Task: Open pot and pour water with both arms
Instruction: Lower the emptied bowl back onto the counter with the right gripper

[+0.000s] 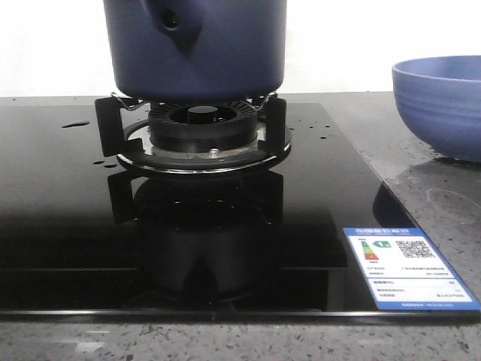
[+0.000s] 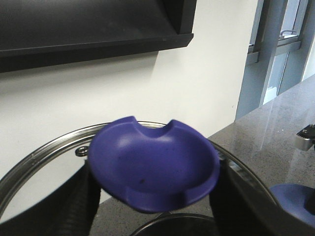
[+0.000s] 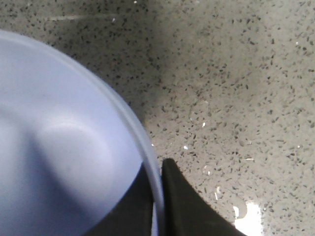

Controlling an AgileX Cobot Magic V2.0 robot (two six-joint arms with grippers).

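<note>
The light-blue bowl's base [image 1: 458,156] is at the speckled grey counter in the front view, so my right gripper needs to open now.
The dark navy pot [image 1: 225,53] stands on the gas burner [image 1: 197,128], its stub with a round hole [image 1: 171,20] facing me; its top is cut off in the front view. My left gripper [image 2: 155,194] is shut on the blue knob [image 2: 152,167] of a glass lid with a steel rim [image 2: 44,150], held tilted before the wall. A dark round rim [image 2: 177,223] shows below it. My right gripper [image 3: 158,196] is shut on the rim of the light-blue bowl [image 3: 59,147]. Small water drops [image 1: 75,124] lie on the cooktop. Neither gripper shows in the front view.
The black glass cooktop [image 1: 68,226] carries a label sticker [image 1: 406,267] at its front right. The light-blue bowl [image 1: 443,101] is held just above the speckled grey counter [image 1: 443,195] to the right, and also shows in the left wrist view [image 2: 295,196].
</note>
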